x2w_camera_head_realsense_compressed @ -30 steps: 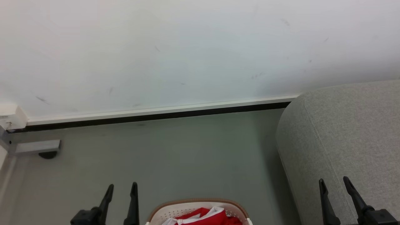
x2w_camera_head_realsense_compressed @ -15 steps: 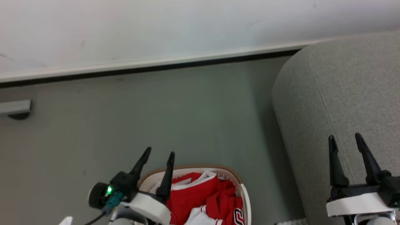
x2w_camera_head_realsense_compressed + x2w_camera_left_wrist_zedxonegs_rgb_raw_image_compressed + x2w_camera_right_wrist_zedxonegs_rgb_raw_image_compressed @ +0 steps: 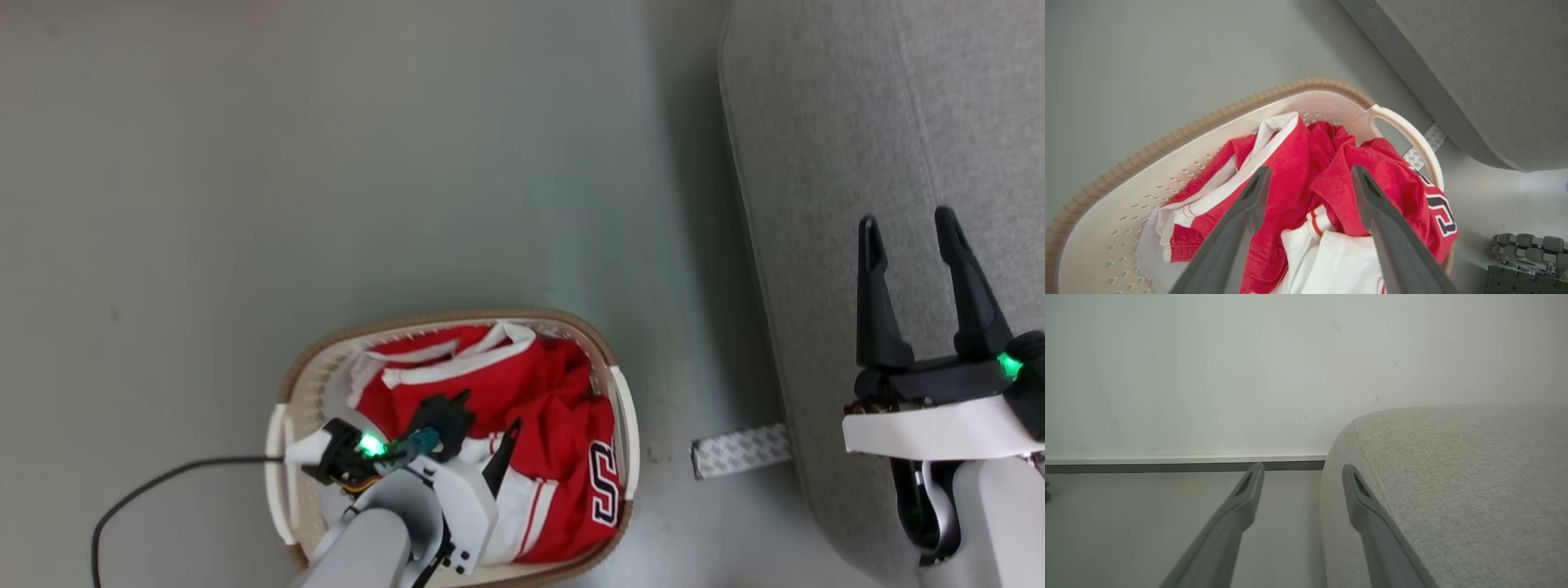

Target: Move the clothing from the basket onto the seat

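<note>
The robot's left gripper will next grab the clothing by its white red-striped fold (image 3: 479, 449) and move it onto the seat (image 3: 824, 122).
The white basket (image 3: 457, 315) with its tan-brown rim stands on the floor left of the seat (image 3: 824, 122). Red clothing (image 3: 498, 380) with white trim and a black-and-white number fills it. My left gripper (image 3: 487, 415) hangs open above the clothing, fingers pointing down into the basket. In the left wrist view the open left gripper (image 3: 1310, 169) straddles a red fold of the clothing (image 3: 1290, 151) inside the basket (image 3: 1208, 118), with nothing gripped. My right gripper (image 3: 906, 217) stands open over the grey seat; the right wrist view shows that gripper (image 3: 1302, 466) empty at the edge of the seat (image 3: 1453, 477).
Grey floor surrounds the basket. A strip of white tape (image 3: 739, 449) lies between basket and seat. A black cable (image 3: 163, 474) trails left from my left arm. A white wall with a dark baseboard (image 3: 1167, 467) rises beyond the seat. My wheeled base (image 3: 1523, 243) sits near the basket.
The head camera has tilted down, so the whole basket now shows. My left gripper has swung over the basket and points down at the clothing. The right gripper stays open over the seat.
</note>
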